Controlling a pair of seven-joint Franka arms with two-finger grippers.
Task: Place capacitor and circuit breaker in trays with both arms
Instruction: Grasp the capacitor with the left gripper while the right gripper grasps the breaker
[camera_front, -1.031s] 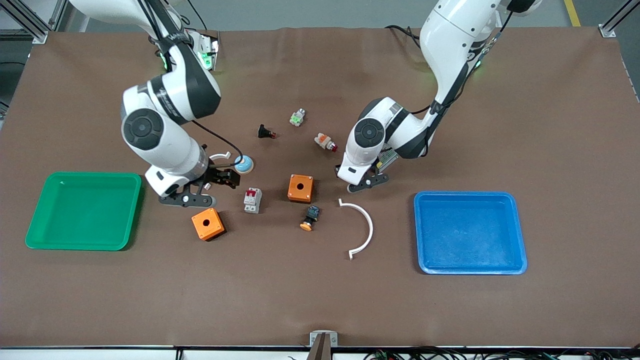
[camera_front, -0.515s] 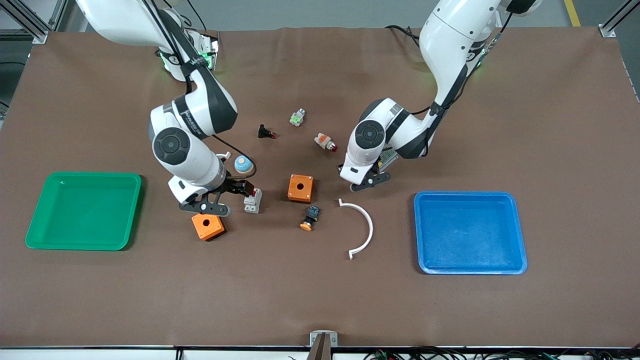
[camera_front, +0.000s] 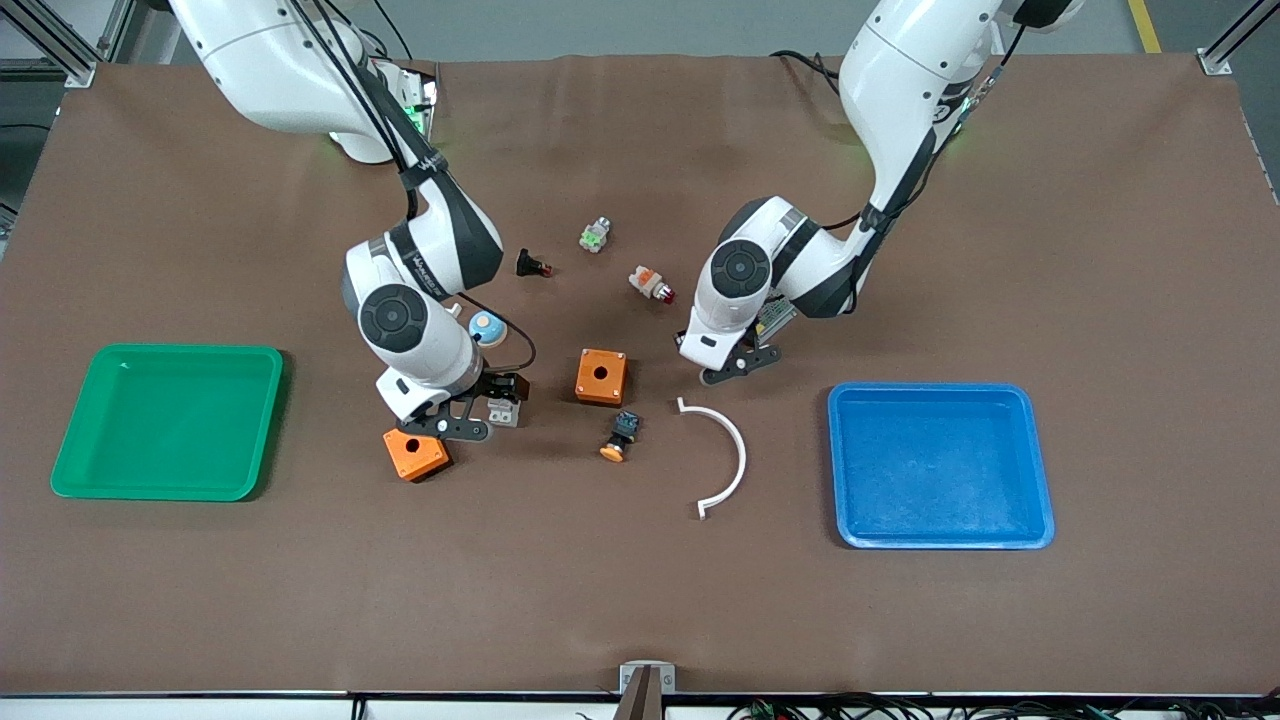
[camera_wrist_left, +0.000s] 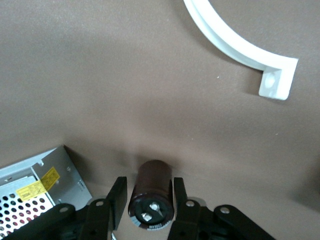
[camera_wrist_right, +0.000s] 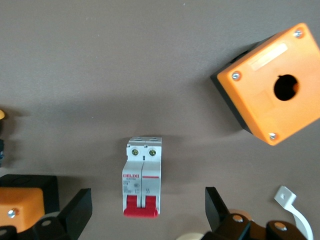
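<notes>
The right gripper isn't ready to close yet: its open fingers are above the circuit breaker's red lever (camera_wrist_right: 141, 209) and would miss the breaker now. The right gripper needs to go lower first, then close on the breaker's body.
The circuit breaker (camera_front: 503, 410), a white-grey block with a red lever, lies on the brown mat between two orange boxes. My right gripper (camera_front: 495, 392) is low over it and open. In the right wrist view the breaker (camera_wrist_right: 142, 175) lies between the gripper's (camera_wrist_right: 148, 192) wide-spread fingers (camera_wrist_right: 75, 212), which do not touch it. My left gripper (camera_front: 738, 366) is low over the mat near the blue tray. In the left wrist view it (camera_wrist_left: 149, 181) is closing on the capacitor (camera_wrist_left: 152, 172), a dark stubby cylinder. The hand hides the capacitor in the front view.
A green tray (camera_front: 165, 420) is at the right arm's end and a blue tray (camera_front: 940, 465) at the left arm's end. Orange boxes (camera_front: 415, 452) (camera_front: 601, 375), an orange-capped button (camera_front: 620, 435), a white arc (camera_front: 725, 455), an indicator lamp (camera_front: 652, 284) and a blue-topped button (camera_front: 486, 326) lie around.
My right arm has come down and now has its open gripper over the circuit breaker. My left gripper has hardly moved.
</notes>
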